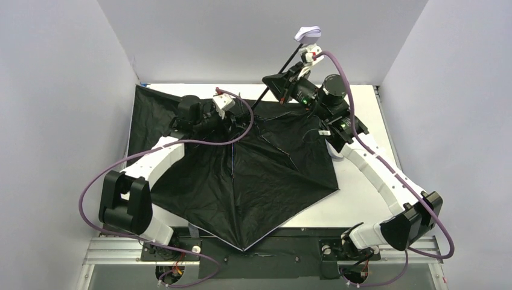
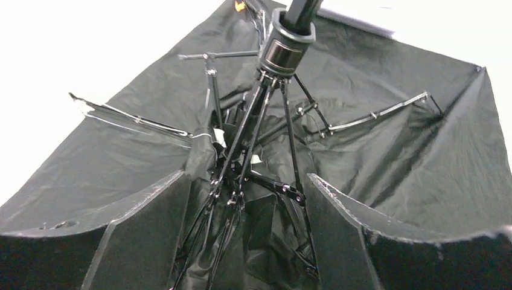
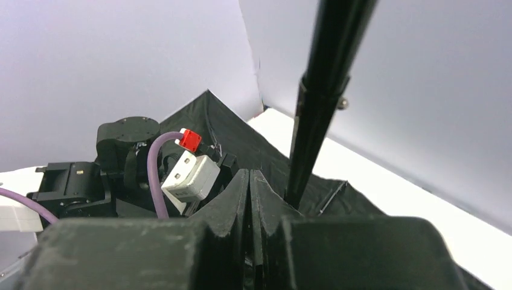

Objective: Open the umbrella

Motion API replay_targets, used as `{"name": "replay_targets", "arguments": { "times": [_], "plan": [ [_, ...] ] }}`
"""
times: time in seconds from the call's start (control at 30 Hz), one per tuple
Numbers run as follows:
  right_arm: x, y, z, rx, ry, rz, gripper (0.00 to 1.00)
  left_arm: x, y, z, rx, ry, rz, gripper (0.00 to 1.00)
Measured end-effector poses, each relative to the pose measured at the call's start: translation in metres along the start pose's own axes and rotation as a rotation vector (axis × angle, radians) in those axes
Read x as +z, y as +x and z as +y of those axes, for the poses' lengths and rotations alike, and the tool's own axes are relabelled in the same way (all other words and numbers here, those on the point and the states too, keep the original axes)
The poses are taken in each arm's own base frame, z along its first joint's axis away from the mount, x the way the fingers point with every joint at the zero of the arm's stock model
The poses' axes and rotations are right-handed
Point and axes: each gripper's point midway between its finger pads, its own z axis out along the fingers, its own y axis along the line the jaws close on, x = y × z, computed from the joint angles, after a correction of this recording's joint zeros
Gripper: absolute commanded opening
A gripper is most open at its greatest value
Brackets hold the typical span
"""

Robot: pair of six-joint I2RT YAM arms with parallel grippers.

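The umbrella's stem and handle should stay free for opening, so my left gripper will grab the umbrella by the runner at the canopy's middle.
The umbrella lies spread over the table with its black lining up. Its thin black shaft slants up to the back right and ends in the pale lavender handle. In the left wrist view, my left gripper stands open at the canopy's middle. Thin ribs and stretchers run between its fingers, below the runner. My right gripper is shut, pads together with nothing between them. The shaft passes just to its right. From above, that gripper sits beside the shaft.
The canopy covers most of the white table; bare strips show at the right and back. Grey walls close in on three sides. Purple cables loop off both arms. The left arm's wrist sits close to the right gripper.
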Motion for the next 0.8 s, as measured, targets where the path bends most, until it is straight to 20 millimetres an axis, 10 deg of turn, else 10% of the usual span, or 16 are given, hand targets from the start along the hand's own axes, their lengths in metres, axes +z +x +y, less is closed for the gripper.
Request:
{"name": "replay_targets", "arguments": {
  "times": [0.8],
  "plan": [
    [-0.016, -0.052, 0.017, -0.085, -0.028, -0.153, 0.0, 0.032, -0.149, -0.079, 0.216, 0.158, -0.403, 0.79]
  ]
}}
